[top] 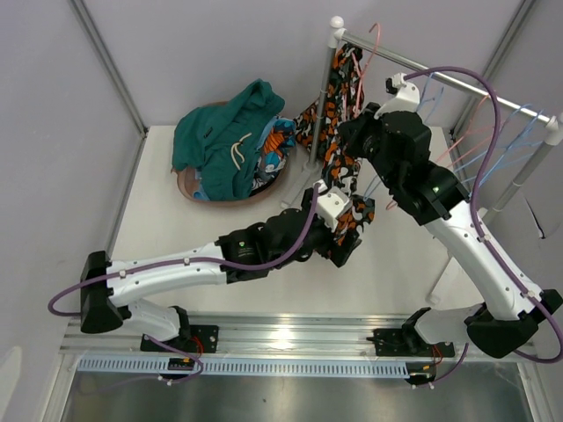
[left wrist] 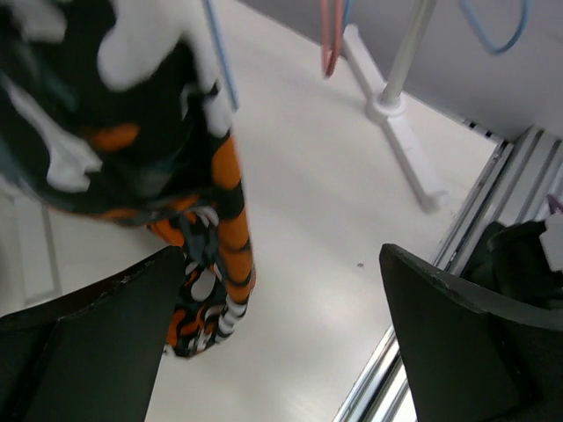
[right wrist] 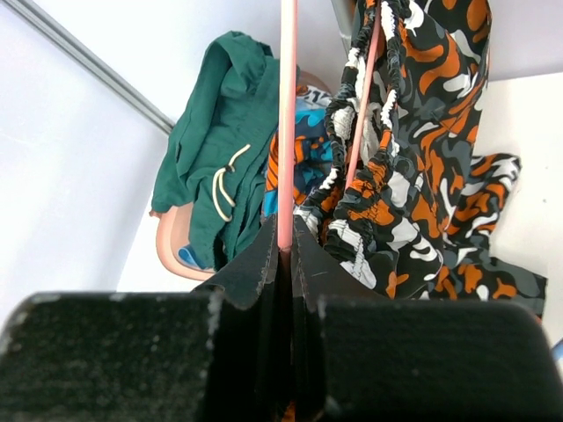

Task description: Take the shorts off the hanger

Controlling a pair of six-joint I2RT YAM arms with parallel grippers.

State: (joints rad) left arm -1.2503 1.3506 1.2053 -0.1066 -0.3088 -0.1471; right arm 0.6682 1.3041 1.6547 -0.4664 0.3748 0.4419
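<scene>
The robot's left gripper needs to grab the camouflage shorts (top: 337, 105) next by their lower end (top: 355, 214), so that the waistband stays free to slip off the hanger.
The orange-black-white camouflage shorts (top: 337, 105) hang by their waistband from a pink hanger (right wrist: 287, 132) that my right gripper holds up, its hook off the rack rail. They also show in the right wrist view (right wrist: 422, 158) and the left wrist view (left wrist: 114, 132). My right gripper (right wrist: 286, 251) is shut on the hanger's pink bar, just left of the waistband. My left gripper (left wrist: 280, 264) is open and empty by the shorts' lower end, with the fabric beside its left finger. Teal green shorts (top: 229, 132) and patterned shorts (top: 277, 149) lie in the basket. The black shorts are not in view.
The brown basket (top: 189, 186) sits at the table's back left. The rack's rail (top: 440, 75) runs across the back right with several empty blue and pink hangers (top: 519, 123). Its white foot (left wrist: 409, 149) rests on the table near my left gripper.
</scene>
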